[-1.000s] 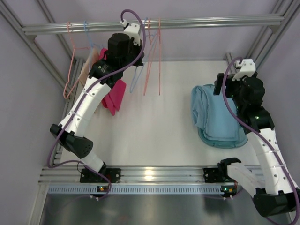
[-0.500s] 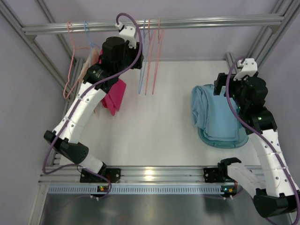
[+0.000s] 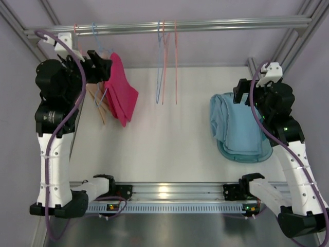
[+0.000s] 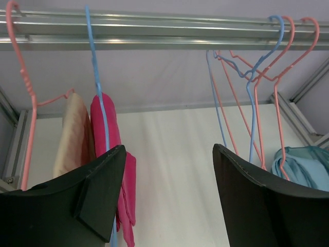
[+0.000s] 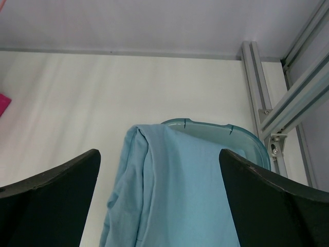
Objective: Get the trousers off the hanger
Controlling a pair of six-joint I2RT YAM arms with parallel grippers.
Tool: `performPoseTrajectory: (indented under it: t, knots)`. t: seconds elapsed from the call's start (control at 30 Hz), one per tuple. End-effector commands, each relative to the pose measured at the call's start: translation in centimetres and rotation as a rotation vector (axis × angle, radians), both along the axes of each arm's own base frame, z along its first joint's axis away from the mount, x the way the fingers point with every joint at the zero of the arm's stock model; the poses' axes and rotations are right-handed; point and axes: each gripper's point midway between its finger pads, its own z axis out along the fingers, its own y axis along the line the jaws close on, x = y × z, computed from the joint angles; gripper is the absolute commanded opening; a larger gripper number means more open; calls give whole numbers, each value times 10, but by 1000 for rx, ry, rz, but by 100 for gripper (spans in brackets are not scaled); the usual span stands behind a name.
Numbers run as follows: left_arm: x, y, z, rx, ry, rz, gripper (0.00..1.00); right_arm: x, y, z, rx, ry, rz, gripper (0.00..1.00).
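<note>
The magenta-pink trousers need to stay free so they can be removed. My left gripper will next grab the blue hanger (image 4: 94,62) by its bare near side below the hook (image 4: 105,121).
The magenta-pink trousers (image 3: 122,92) hang folded over a blue hanger (image 4: 94,62) at the left end of the rail (image 3: 205,24). In the left wrist view the magenta-pink trousers (image 4: 105,128) show just beyond my left finger. My left gripper (image 3: 105,67) (image 4: 168,154) is open and empty, close beside them at rail height. The light blue trousers (image 3: 234,123) (image 5: 175,195) lie draped over a teal basin (image 3: 257,154) (image 5: 226,131) on the right. My right gripper (image 3: 241,95) (image 5: 159,159) hovers open above them, holding nothing.
A beige cloth (image 4: 74,134) hangs on a pink hanger (image 4: 25,103) left of the magenta pair. Three empty hangers (image 3: 164,62) (image 4: 257,77) hang mid-rail. Aluminium frame posts (image 5: 288,103) border the white table (image 3: 169,139) on both sides.
My left gripper has opened and its arm has swung from the middle hangers back to the far left. The empty blue hanger now hangs straight. The right arm has stayed put.
</note>
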Motion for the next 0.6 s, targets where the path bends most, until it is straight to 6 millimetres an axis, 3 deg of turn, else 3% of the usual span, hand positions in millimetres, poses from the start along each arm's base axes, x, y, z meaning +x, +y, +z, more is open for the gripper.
performPoseTrajectory:
  t: [0.0,0.07,0.1,0.3,0.57]
  knots:
    - [-5,5,-6,-68,32,-44,75,2,1,24,39,-55,9,99]
    - [-3,7,-15,-92,77,-47,75,2,3,25,43,-56,15,100]
    - [3,24,-22,-110,98,-3,75,1,3,24,43,-54,18,99]
    - [21,43,-45,-258,216,-32,71,-3,3,26,37,-58,24,99]
    - [45,36,-56,-307,283,-105,67,-6,2,21,32,-57,24,99]
